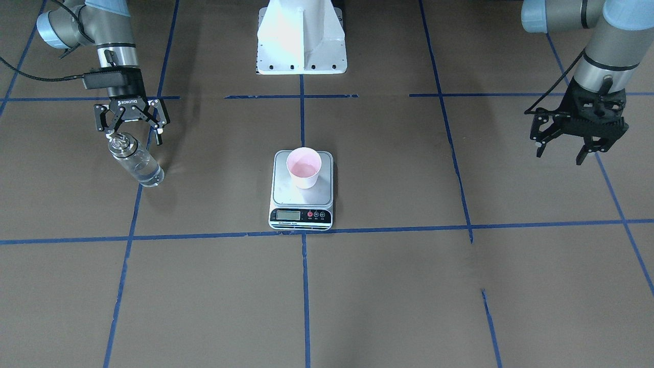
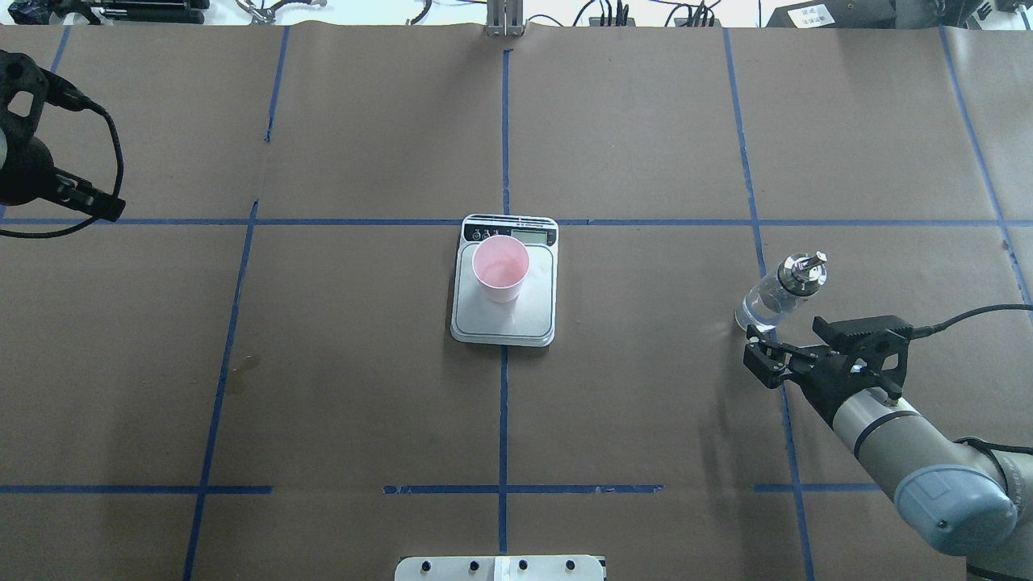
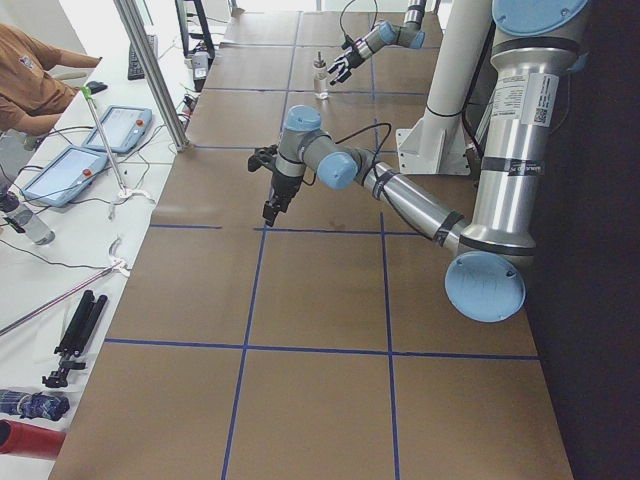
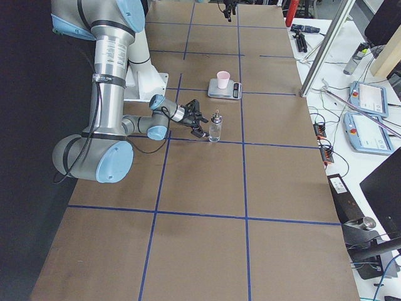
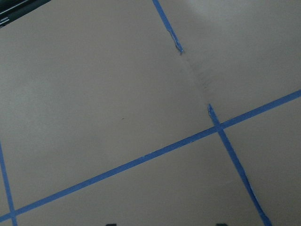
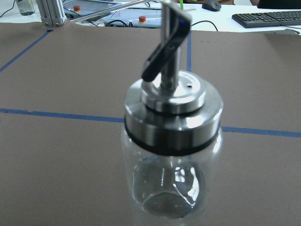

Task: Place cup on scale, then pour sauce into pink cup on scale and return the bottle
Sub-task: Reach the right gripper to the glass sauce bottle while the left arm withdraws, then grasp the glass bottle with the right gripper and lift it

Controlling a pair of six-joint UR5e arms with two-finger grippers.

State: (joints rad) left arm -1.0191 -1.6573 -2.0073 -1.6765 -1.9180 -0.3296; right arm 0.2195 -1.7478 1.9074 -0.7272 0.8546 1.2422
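The right gripper needs to grab the bottle next by its glass body below the steel cap (image 1: 140,164), so that the bottle's pourer spout (image 1: 112,134) stays free to pour sauce.
The pink cup (image 1: 304,167) stands upright on the scale (image 1: 286,190) at the table's middle, also in the overhead view (image 2: 500,269) on the steel platform (image 2: 484,319). The glass bottle (image 1: 135,163) with its silver pourer cap (image 6: 171,110) stands upright on the table on my right side (image 2: 779,294). A little clear liquid shows in its bottom. My right gripper (image 1: 134,136) is open just on the robot side of the bottle, level with its glass body below the cap, not touching it. My left gripper (image 1: 560,149) is open and empty, held above the table far out on my left.
The white robot base (image 1: 301,36) stands at the table's robot-side edge. Blue tape lines (image 5: 155,153) divide the brown table into squares. An operator (image 3: 30,80) and tablets (image 3: 120,125) are on a side table beyond the far edge.
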